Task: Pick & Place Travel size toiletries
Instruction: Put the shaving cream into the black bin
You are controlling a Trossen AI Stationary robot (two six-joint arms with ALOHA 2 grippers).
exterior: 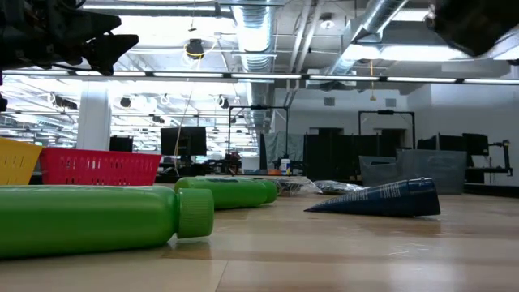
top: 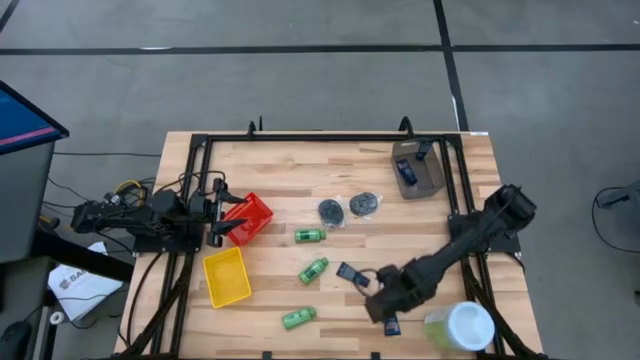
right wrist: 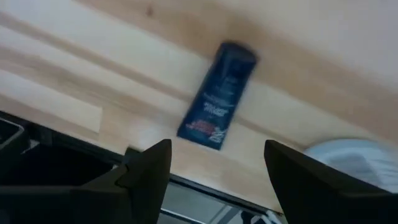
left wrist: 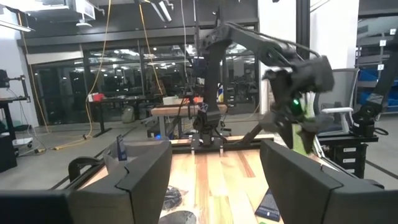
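Observation:
My right gripper grabs the blue tube by its flat logo end (right wrist: 204, 129) next, to pack it into the grey-brown bin with the other tubes.
The toiletries lie loose on the wooden table. There are three green bottles (top: 308, 235) (top: 313, 270) (top: 298, 318) and two dark discs (top: 331, 211) (top: 364, 204). One dark blue tube (top: 348, 272) lies mid-table, and another blue tube (top: 392, 325) (right wrist: 217, 93) lies flat near the front edge. My right gripper (top: 385, 303) (right wrist: 217, 149) hangs open above that front tube, pointing steeply down, with nothing between its fingers. At the table's left edge my left gripper (top: 222, 225) (left wrist: 214, 149) stands open and level beside the red bin (top: 250, 215).
A yellow bin (top: 227, 277) stands in front of the red one. At the far right, a grey-brown bin (top: 425, 180) holds blue tubes. A large pale green-and-white tub (top: 460, 325) (right wrist: 351, 158) stands close to the right of my right gripper. A black frame runs along the table's edges.

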